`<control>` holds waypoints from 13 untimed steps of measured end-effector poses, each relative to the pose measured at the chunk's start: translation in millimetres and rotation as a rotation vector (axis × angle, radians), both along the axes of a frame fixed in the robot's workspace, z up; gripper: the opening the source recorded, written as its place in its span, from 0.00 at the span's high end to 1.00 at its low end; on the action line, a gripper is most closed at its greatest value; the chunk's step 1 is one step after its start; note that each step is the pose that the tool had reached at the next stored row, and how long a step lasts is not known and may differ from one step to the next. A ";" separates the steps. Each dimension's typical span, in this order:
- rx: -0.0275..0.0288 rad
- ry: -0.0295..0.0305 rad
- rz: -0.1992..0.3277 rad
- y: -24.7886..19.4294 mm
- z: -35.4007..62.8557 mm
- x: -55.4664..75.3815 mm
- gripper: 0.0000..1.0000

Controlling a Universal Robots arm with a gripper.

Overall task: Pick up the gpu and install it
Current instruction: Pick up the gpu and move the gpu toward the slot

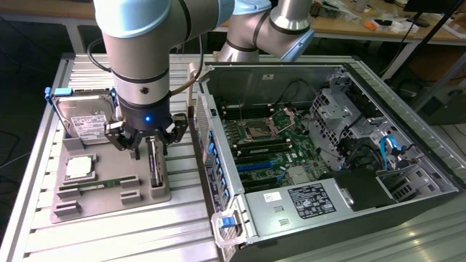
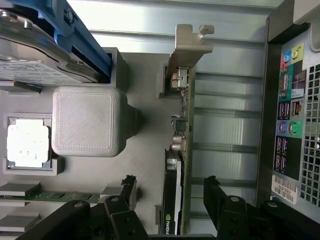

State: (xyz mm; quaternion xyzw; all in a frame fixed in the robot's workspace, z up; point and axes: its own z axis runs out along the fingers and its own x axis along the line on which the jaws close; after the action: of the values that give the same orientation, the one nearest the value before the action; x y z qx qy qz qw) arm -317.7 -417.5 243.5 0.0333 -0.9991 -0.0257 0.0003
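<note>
My gripper closes on the GPU next, since my fingers reach down beside the GPU's black cooler (image 2: 171, 192) and green board (image 2: 187, 195).
The gpu (image 1: 155, 170) stands on edge in a slot of the grey holder tray (image 1: 109, 204), a dark card with a silver end bracket (image 2: 192, 42). In the wrist view the gpu (image 2: 176, 170) shows edge-on, its black cooler facing the tray's middle. My gripper (image 1: 150, 149) hangs just above the card's near half. It is open (image 2: 170, 187), with one finger (image 2: 128, 189) on each side of the card and a visible gap on both sides. Neither finger touches the card.
The tray also holds a silver hard drive (image 1: 87, 119) in a blue frame, a processor (image 1: 79, 168) and a green memory stick (image 1: 98, 186). The open computer case (image 1: 313, 164) lies close on the exterior view's right, motherboard exposed. Its rear ports (image 2: 290, 125) face the tray.
</note>
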 end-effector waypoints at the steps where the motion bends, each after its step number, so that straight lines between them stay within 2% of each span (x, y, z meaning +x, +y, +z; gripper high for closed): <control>1: 0.0000 0.0000 0.000 0.0 0.0 0.0 0.35; 6: 0.0000 0.0000 0.000 0.0 0.0 0.0 0.66; 7: 0.0000 0.0000 0.000 0.0 0.0 0.0 0.66; 8: 0.0000 0.0000 0.000 0.0 0.0 0.0 0.72; 13: 0.0000 0.0000 0.000 0.0 0.0 0.0 0.73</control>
State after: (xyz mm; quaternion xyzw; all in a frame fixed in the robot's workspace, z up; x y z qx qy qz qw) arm -317.7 -417.5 243.5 0.0333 -0.9991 -0.0257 0.0003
